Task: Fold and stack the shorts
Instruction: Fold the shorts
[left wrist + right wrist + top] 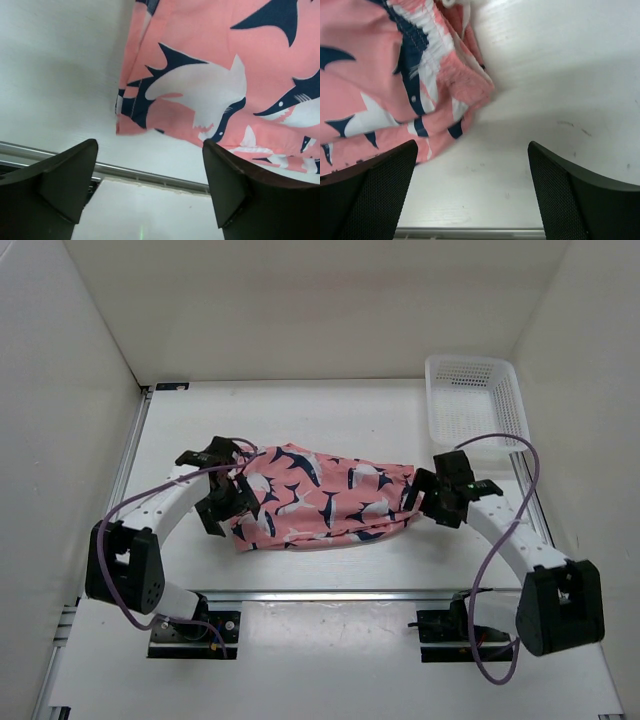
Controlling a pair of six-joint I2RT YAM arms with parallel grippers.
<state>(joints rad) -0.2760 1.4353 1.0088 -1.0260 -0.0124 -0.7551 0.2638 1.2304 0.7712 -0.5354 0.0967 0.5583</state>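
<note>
My right gripper takes hold of the shorts (320, 498) by the elastic waistband corner (407, 518) next, to fold the waistband end over toward the leg end.
The shorts (320, 498), salmon-pink with navy-and-white shark shapes, lie folded flat across the middle of the table. My left gripper (228, 492) hovers at their left end, open. In the left wrist view the shorts (220, 75) lie beyond my left gripper (150, 170), whose dark fingers (65, 180) have only bare table between them. My right gripper (432, 495) stands open at the shorts' right end. In the right wrist view the elastic waistband corner of the shorts (385, 75) lies up and left of my right gripper (472, 185), apart from its mesh-textured fingers (575, 195).
A white mesh basket (436, 400) stands at the back right, behind the right arm. A metal rail (330, 593) runs along the table's near edge, seen also as the rail (150, 176) under the left gripper. White walls enclose the table on three sides.
</note>
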